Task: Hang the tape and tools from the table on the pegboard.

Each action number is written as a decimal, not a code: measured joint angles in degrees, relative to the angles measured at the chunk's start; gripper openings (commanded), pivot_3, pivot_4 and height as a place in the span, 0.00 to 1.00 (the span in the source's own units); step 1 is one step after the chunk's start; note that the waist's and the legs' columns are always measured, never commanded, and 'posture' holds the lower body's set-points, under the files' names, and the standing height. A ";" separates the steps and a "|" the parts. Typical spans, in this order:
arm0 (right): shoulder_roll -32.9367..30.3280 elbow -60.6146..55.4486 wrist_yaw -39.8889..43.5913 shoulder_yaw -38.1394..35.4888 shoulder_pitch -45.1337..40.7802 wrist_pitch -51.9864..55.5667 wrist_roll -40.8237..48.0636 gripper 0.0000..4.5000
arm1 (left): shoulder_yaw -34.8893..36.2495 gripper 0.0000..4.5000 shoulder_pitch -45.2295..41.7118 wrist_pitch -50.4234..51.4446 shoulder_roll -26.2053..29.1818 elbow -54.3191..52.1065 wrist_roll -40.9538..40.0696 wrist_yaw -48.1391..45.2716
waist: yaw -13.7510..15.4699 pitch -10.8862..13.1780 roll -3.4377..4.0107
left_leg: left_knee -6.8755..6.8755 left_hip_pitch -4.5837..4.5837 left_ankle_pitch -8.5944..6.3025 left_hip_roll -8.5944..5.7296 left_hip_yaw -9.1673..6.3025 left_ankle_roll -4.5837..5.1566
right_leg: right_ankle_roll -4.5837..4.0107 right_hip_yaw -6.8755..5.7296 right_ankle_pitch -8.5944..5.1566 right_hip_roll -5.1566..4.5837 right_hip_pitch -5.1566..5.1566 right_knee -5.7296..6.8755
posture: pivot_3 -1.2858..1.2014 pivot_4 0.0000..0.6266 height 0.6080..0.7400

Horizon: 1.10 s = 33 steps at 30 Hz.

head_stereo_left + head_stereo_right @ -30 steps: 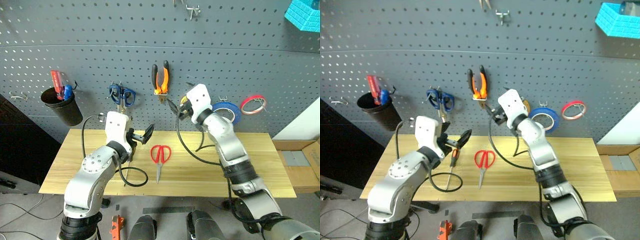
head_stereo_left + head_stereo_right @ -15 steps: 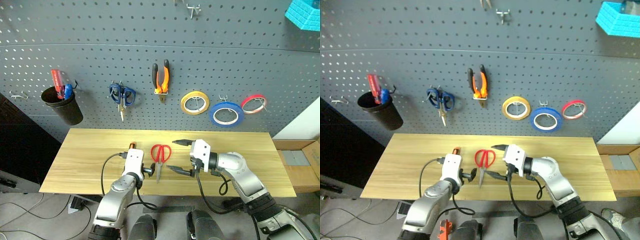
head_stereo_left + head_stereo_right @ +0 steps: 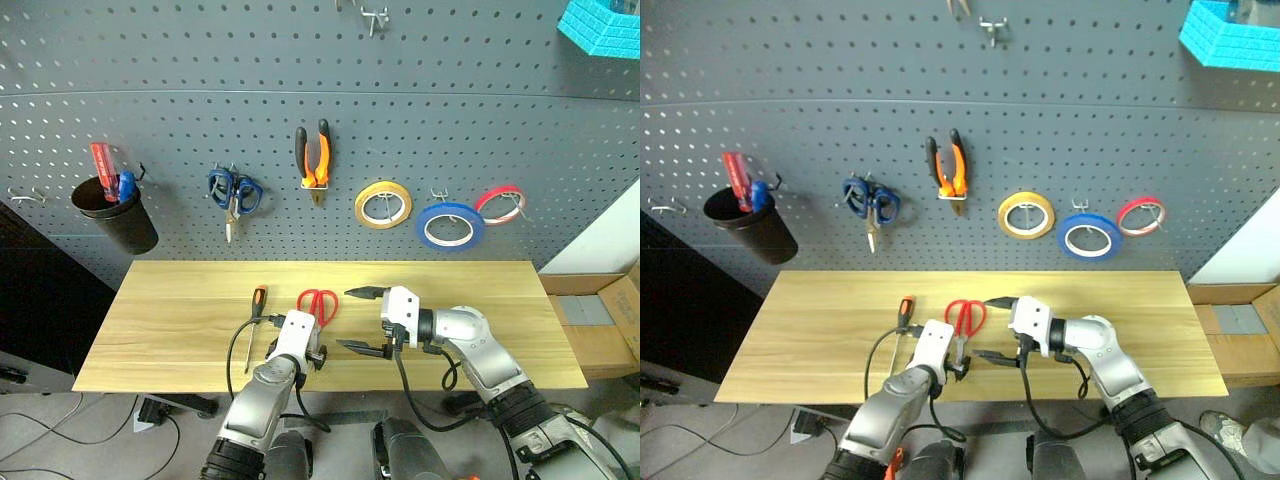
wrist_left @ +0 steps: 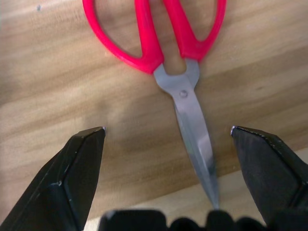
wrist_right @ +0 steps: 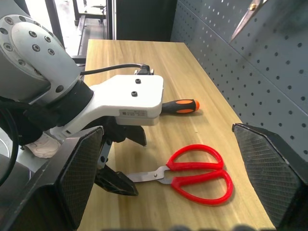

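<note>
In the left wrist view my fingers reach beside the scissors' silver blades and closing now would catch them, so it is time for my left gripper to close.
The red-handled scissors [image 3: 318, 302] lie on the table [image 3: 170, 330], handles toward the pegboard [image 3: 200, 80]. My left gripper [image 4: 168, 129] hangs low over them, open, a finger on either side of the blades [image 4: 192, 125] without touching. My right gripper [image 3: 360, 320] is open just right of the scissors, pointing toward them. The orange-and-black screwdriver [image 3: 257, 300] rests on the table left of the scissors. Hanging on the pegboard are the orange-and-black pliers [image 3: 314, 160] and the blue tape [image 3: 451, 225].
Also on the pegboard hang blue-handled scissors [image 3: 232, 190], a yellow roll [image 3: 384, 205], a red roll [image 3: 500, 203] and a black cup [image 3: 112, 212] holding red and blue handles. A teal basket [image 3: 600, 25] sits top right. A cardboard box [image 3: 605, 320] stands beyond the table's right end.
Both arms have dropped from pegboard height to the table. The left gripper now straddles the scissors' blades; the right gripper left the tapes and sits beside the scissors. The camera shifted slightly.
</note>
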 measured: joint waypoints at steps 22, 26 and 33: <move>0.17 0.66 0.24 -0.07 -0.45 -0.26 -0.31 1.00 | 0.45 0.06 -2.95 0.31 0.61 2.46 0.85 -1.65 | -0.06 0.01 0.01 | 0.00 0.00 0.00 -0.01 -0.01 -0.01 | 0.00 -0.01 0.00 -0.04 0.00 0.00 | 0.52 0.31 1.00; 0.18 0.14 0.21 -0.58 -0.33 1.00 0.17 1.00 | 0.41 0.06 0.80 -1.49 3.93 -1.38 0.84 -4.05 | -0.26 0.01 0.02 | -0.04 -0.02 0.00 0.04 0.01 -0.02 | 0.00 0.04 0.00 -0.08 -0.07 -0.01 | 0.52 0.29 1.00; 0.18 -8.65 -0.96 -3.34 1.40 8.34 4.77 1.00 | 5.09 0.06 13.65 -2.00 13.18 -23.03 0.39 -8.66 | 0.18 0.00 0.04 | -0.07 -0.13 0.00 0.01 -0.09 -0.04 | -0.02 0.01 -0.02 -0.41 -0.05 -0.11 | 0.54 0.23 1.00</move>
